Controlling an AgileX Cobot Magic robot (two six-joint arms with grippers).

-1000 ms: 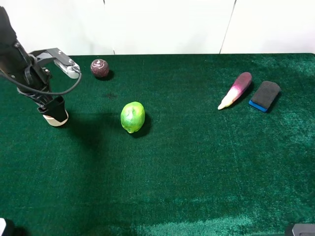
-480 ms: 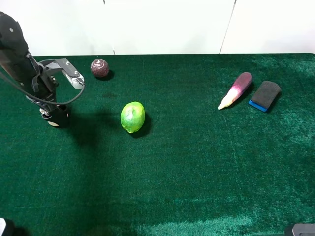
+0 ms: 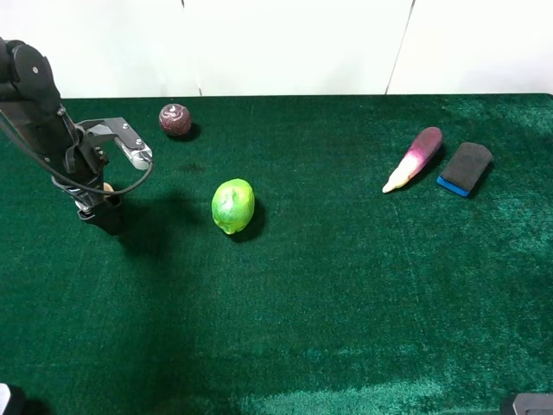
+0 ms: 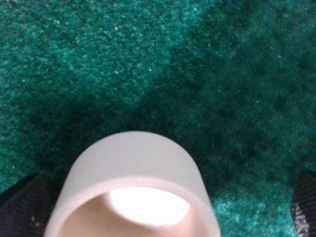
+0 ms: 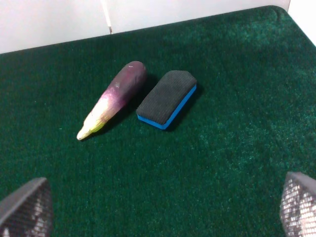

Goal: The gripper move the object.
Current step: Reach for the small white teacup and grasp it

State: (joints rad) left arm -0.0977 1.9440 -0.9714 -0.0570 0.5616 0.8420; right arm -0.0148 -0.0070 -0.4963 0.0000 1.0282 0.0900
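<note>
My fingers reach down beside the cream cup's side in the left wrist view, above the green cloth, so I should close my left gripper on the cream cup.
The cream cup [image 4: 133,163] with a pale orange inside fills the lower middle of the left wrist view, standing on the green cloth. My left gripper [image 4: 163,207] is open, with its dark fingertips [image 4: 22,207] on either side of the cup; the other finger stands clear of the cup's wall. In the exterior high view the left gripper [image 3: 97,210] points down at the table's left side and hides the cup except for a small cream speck [image 3: 107,187]. My right gripper [image 5: 160,207] is open and empty, over the cloth near the right side.
A green round fruit [image 3: 232,205] lies right of the left gripper. A dark maroon ball [image 3: 175,119] sits behind it. A purple-and-white eggplant [image 3: 415,157] and a black-and-blue eraser block [image 3: 465,168] lie at the right, also in the right wrist view [image 5: 113,98] [image 5: 167,98].
The left arm has shifted a little to the right and lowered over the cup. The cup showed below the gripper a second ago and is now almost hidden by it.
</note>
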